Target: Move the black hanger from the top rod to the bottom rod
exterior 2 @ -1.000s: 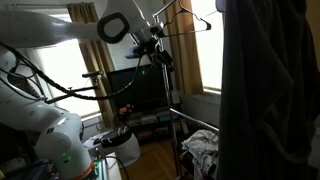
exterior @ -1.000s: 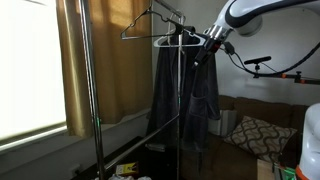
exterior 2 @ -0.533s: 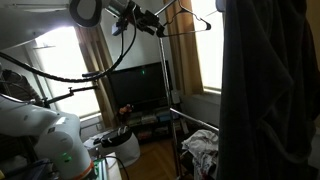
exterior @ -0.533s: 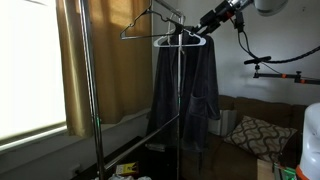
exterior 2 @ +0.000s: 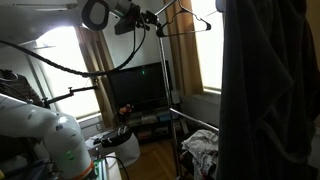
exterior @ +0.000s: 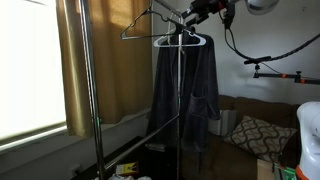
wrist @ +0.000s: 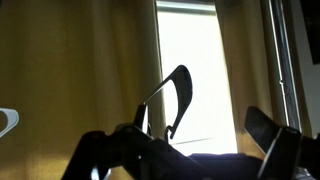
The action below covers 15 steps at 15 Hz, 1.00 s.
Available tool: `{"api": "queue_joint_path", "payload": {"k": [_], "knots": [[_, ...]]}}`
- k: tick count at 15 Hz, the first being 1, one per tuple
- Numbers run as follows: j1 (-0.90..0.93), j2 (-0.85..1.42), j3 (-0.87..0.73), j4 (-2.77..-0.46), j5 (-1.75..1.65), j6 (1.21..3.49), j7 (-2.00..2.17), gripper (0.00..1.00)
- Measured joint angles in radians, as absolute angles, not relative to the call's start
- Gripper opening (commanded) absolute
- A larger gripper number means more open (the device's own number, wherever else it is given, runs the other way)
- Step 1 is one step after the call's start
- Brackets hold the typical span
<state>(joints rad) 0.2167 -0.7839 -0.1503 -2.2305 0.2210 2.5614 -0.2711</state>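
Note:
My gripper is to grab the black hanger by its nearest end, so the hanger's hook stays free to hang on the bottom rod.
The black hanger hangs empty on the rack's top rod; it also shows in an exterior view. My gripper is up at top-rod level, just beside the hanger's shoulder end, and also shows in an exterior view. In the wrist view the black hanger's dark shoulder end stands against the bright window between and beyond my two spread fingers. The gripper is open and holds nothing. The bottom rod runs slanted low across the rack.
A white hanger with a dark garment hangs on the top rod next to the black hanger. Yellow curtains and a window lie behind. The rack's upright post is close. A sofa with a cushion is low down.
My arm has risen from beside the dark garment up to top-rod level and moved in toward the black hanger's shoulder end. The hangers have not moved.

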Motion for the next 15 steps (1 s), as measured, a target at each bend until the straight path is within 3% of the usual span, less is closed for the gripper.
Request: {"api": "queue_joint_path", "payload": {"k": [1,2,5,13,15], "knots": [[0.213,-0.771,-0.142,-2.232,0.217,2.599,-0.268,0.95],[0.207,-0.755,-0.132,-2.233,0.210,2.630,-0.265,0.74],[0.173,-0.707,-0.095,-2.234,0.168,2.652,-0.247,0.63],[0.051,-0.666,-0.016,-2.229,0.033,2.652,-0.164,0.00],[0.018,-0.667,-0.005,-2.227,0.003,2.652,-0.149,0.00]]}}
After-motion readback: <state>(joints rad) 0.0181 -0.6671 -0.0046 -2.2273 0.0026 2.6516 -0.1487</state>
